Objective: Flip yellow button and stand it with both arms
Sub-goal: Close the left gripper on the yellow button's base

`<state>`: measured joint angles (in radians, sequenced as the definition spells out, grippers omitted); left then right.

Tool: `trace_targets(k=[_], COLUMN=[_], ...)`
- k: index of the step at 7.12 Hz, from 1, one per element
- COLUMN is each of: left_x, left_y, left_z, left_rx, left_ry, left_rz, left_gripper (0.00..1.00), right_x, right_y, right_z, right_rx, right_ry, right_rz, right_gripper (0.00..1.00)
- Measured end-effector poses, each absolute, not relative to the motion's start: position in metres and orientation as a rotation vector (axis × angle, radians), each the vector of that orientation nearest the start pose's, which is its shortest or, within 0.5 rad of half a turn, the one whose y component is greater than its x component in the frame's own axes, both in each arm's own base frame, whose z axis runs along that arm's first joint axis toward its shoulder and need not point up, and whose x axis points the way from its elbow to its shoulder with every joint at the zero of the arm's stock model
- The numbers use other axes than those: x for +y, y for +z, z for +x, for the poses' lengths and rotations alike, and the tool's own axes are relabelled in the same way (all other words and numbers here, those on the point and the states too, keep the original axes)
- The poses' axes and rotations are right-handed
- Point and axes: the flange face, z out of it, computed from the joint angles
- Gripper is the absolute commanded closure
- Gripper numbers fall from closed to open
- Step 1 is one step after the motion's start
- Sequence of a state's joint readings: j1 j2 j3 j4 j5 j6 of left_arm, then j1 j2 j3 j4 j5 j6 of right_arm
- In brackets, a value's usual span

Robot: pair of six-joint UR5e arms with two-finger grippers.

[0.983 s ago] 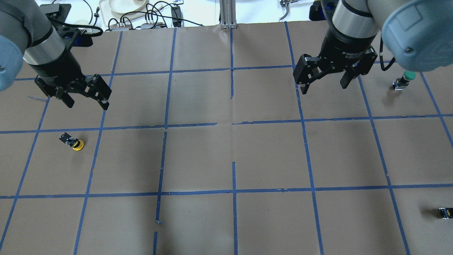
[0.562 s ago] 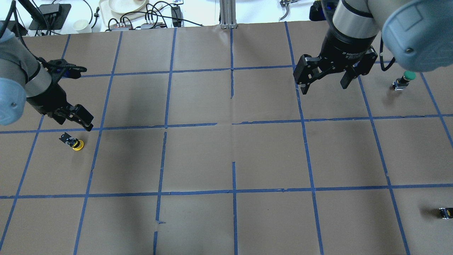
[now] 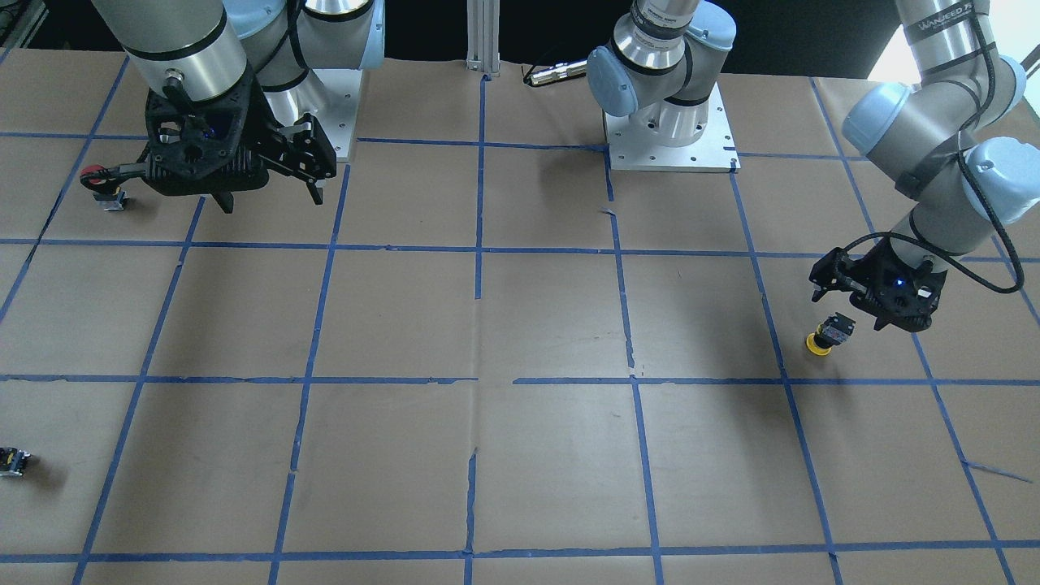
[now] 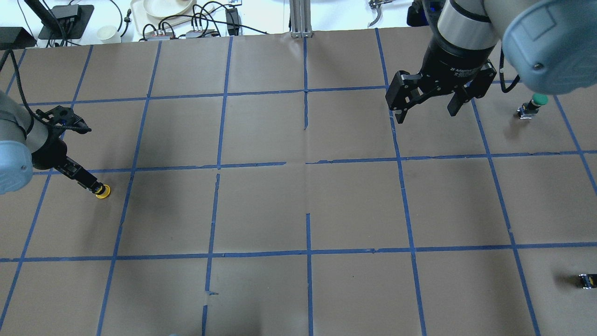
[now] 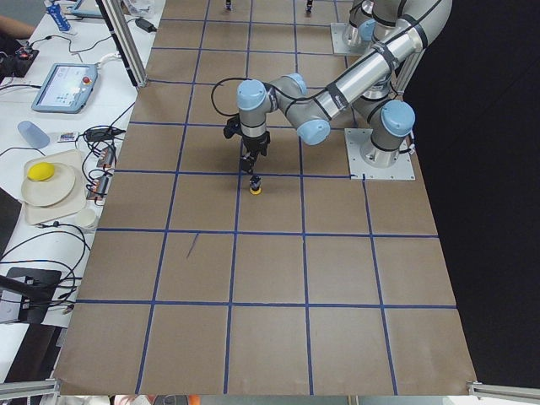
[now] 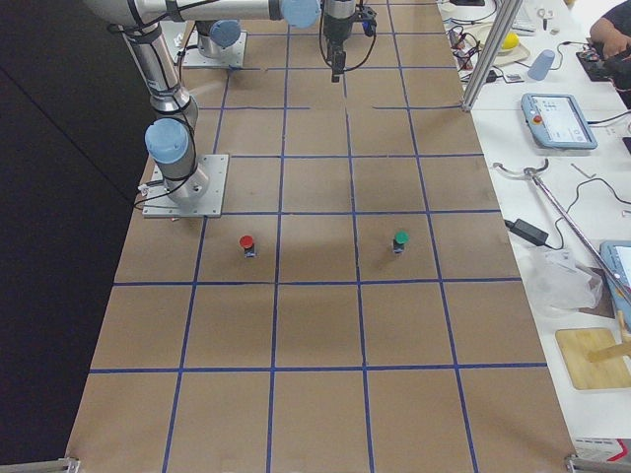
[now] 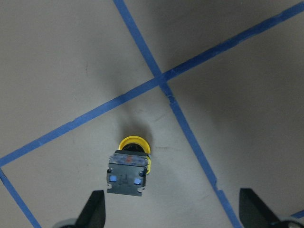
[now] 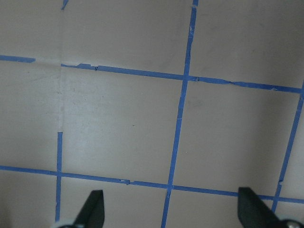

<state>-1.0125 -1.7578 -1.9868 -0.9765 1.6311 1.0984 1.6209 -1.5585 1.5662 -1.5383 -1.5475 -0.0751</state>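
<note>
The yellow button has to be flipped and stood up, so my left gripper should next grab it by its black-grey body [image 3: 835, 327] [image 7: 127, 175].
The yellow button [image 4: 102, 191] rests cap down on the brown paper at the table's left, with its black-grey body pointing up. It also shows in the front view [image 3: 817, 341] and the left side view [image 5: 255, 187]. My left gripper [image 4: 88, 183] hangs low right over it, open. In the left wrist view the button [image 7: 129, 164] lies between the wide-spread fingertips [image 7: 95, 209], nearer the left one, and touches neither. My right gripper [image 4: 426, 109] is open and empty, high over the far right of the table [image 3: 268, 195]; its wrist view shows only paper and tape.
A green-capped button [image 4: 536, 101] stands at the far right, just right of my right gripper. A red-capped button [image 3: 96, 180] stands near the robot's base on that side. The red-capped button's small dark body shows at the near right edge, its cap out of the picture. Blue tape lines grid the paper.
My left arm has swung down and towards the table's near left. Its open gripper has gone from well behind the yellow button to hovering above it. The right arm has barely moved.
</note>
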Motion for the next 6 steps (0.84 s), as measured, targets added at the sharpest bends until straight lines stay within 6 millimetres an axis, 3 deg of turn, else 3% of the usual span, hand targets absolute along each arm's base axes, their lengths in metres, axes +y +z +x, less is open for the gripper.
trace_targets(k=[3, 6], left_x=[-0.497, -0.5], left_y=[0.236, 0.223], left_z=[0.168, 0.168], left_rx=[3.006, 3.023], left_ry=[0.094, 0.072], left_rz=[0.844, 0.84], left_gripper=[0.1, 0.1], right_x=[-0.485, -0.485], right_y=[0.481, 0.481], right_z=[0.16, 0.16], right_rx=[3.112, 3.112], right_ry=[0.067, 0.067], right_rz=[-0.195, -0.195], right_gripper=[0.0, 0.0])
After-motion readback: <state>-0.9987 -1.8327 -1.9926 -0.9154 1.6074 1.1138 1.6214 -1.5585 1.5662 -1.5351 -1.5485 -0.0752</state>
